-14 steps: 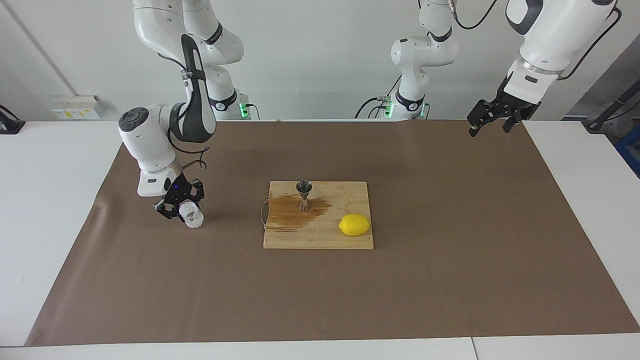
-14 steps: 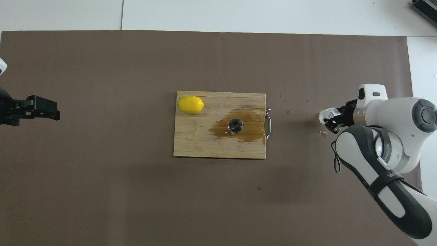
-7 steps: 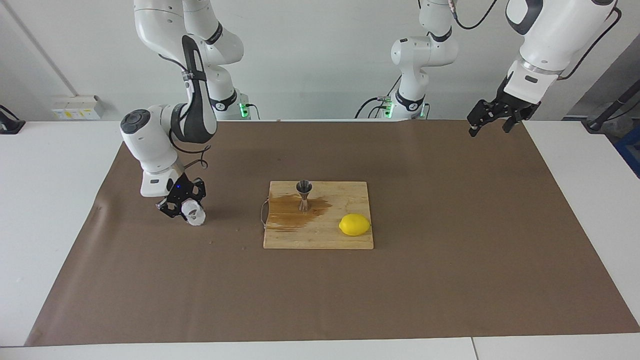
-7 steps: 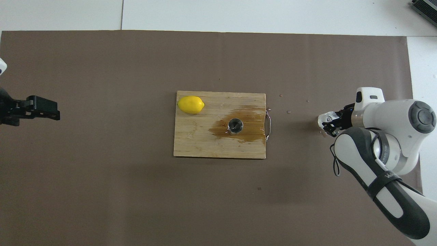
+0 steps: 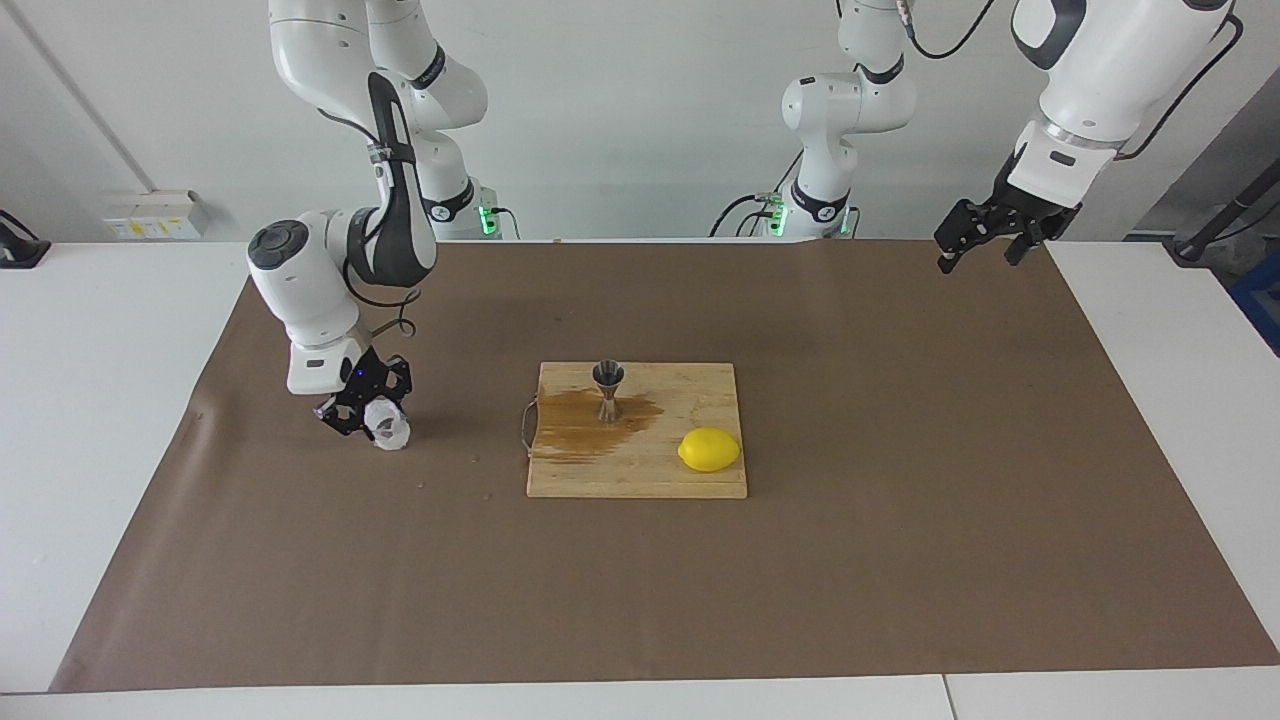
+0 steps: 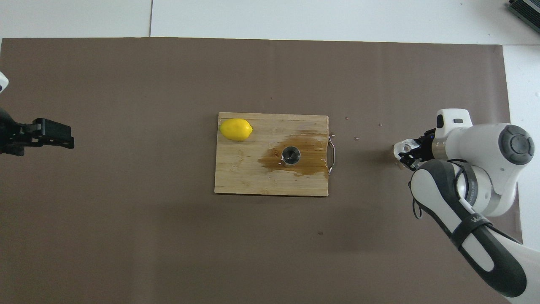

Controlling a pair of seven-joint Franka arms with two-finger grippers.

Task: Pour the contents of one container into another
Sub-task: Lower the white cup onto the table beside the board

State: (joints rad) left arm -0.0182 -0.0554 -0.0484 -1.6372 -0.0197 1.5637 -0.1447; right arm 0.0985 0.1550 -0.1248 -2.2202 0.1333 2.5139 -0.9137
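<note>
The translucent white cup [image 6: 402,147] is low on the brown paper [image 6: 396,167], so it would stay there if the robot's right gripper opened now.
A small translucent white cup [image 5: 389,429] [image 6: 402,147] sits tilted in my right gripper [image 5: 374,421] [image 6: 408,153], which is shut on it, low over the brown paper toward the right arm's end of the table. Whether the cup touches the paper I cannot tell. The steel hourglass jigger [image 5: 608,389] [image 6: 291,155] stands upright on a wooden cutting board [image 5: 640,475] [image 6: 240,175] mid-table, in a brown wet stain. My left gripper [image 5: 977,262] [image 6: 69,141] hangs open and empty, raised over the left arm's end of the table.
A yellow lemon [image 5: 709,450] [image 6: 236,129] lies on the board's corner farther from the robots, toward the left arm's end. A few small drops [image 6: 357,138] dot the paper between board and cup. Brown paper [image 5: 900,560] covers the table.
The right arm's wrist has shifted slightly, carrying the cup a little toward the robots. The left arm, jigger and lemon have not moved.
</note>
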